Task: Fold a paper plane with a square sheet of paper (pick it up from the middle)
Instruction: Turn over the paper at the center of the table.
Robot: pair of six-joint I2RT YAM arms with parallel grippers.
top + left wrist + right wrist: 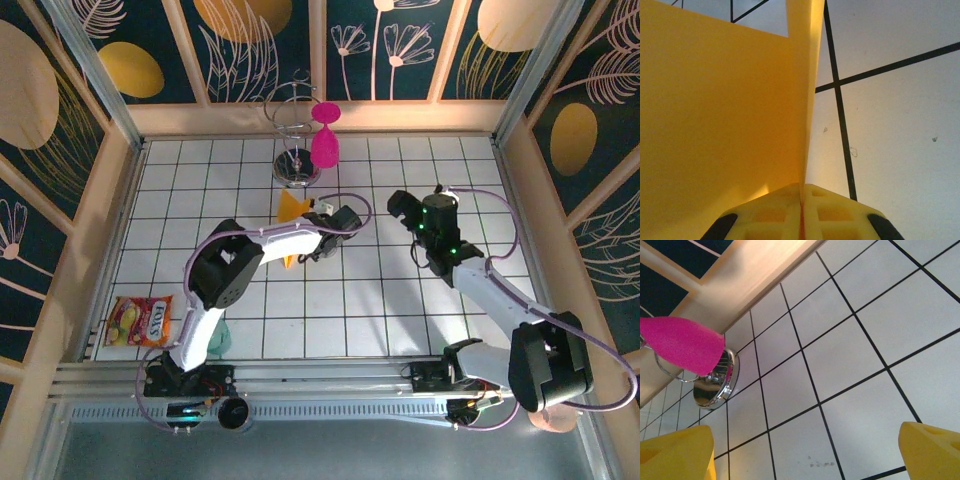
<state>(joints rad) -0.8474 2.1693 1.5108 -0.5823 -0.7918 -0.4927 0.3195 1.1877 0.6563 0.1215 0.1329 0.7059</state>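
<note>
My left gripper holds the folded sheet above the empty flat tiles. The sheet would settle on them if I opened now, so my left gripper should release it.
The orange-yellow sheet of paper [293, 207] is folded and standing on the tiles left of the table's centre, one pointed flap up and a small tip [290, 262] showing below the arm. My left gripper [314, 236] is shut on it. In the left wrist view the paper [715, 115] stands on edge as a broad panel and a thin folded layer, pinched at its lower edge by the closed left gripper [802, 200]. My right gripper [401, 207] hovers right of centre, open, with nothing in it. Only bare tiles lie between the right gripper [805, 455] fingers [675, 452].
A magenta goblet [325, 140] hangs on a chrome wire stand [297, 170] at the back centre; in the right wrist view the goblet [682, 342] sits over the stand's round base [715, 385]. A snack packet [141, 320] lies front left. Wooden walls [330, 118] ring the tiled table.
</note>
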